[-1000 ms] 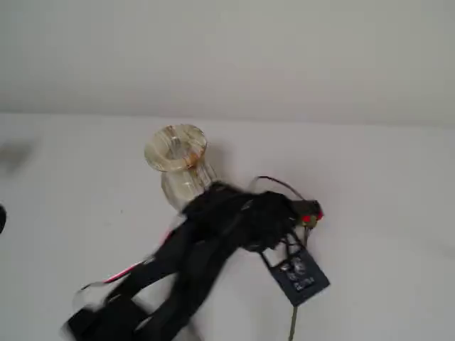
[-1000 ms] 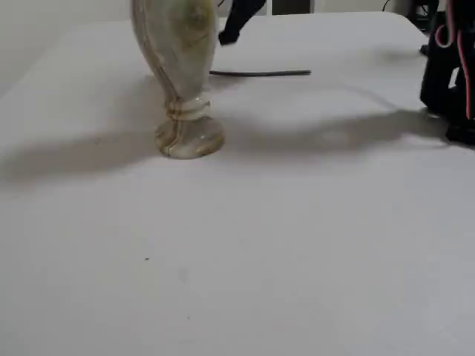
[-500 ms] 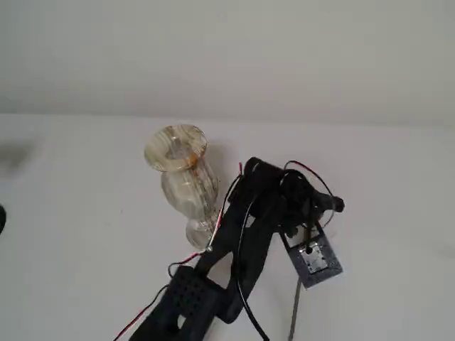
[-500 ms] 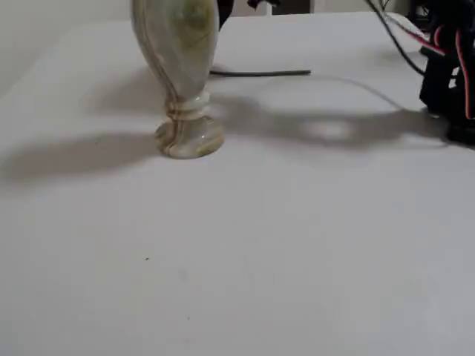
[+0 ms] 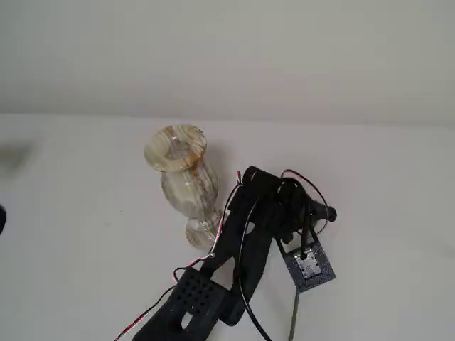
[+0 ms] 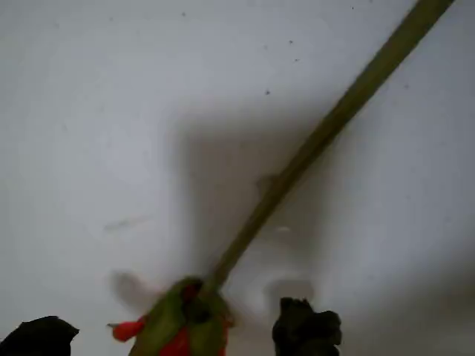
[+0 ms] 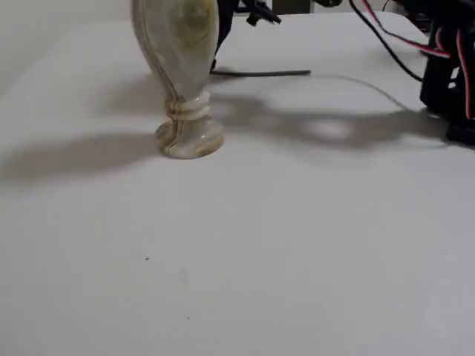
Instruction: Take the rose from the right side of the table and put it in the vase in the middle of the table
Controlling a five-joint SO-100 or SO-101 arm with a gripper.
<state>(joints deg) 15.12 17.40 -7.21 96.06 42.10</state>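
Observation:
I need to grab the rose by its thin grey-green stem with my gripper next, so that the rose can stand in the vase.
The rose lies flat on the white table. In the wrist view its thin stem runs from the top right down to the red bloom at the bottom edge. My gripper is open, one dark fingertip on each side of the bloom, apart from it. In a fixed view the gripper covers the bloom and only the stem end shows. The marble vase stands upright to the left of the gripper. In the low fixed view the vase is in front of the stem and the gripper.
My black arm reaches in from the bottom left, trailing red and black wires. A grey square module hangs at the wrist. The arm's base stands at the right edge of the low fixed view.
The arm rose over the rose half a second ago and has since come down a little onto the bloom, which no longer shows from above. Rose and vase have not moved.

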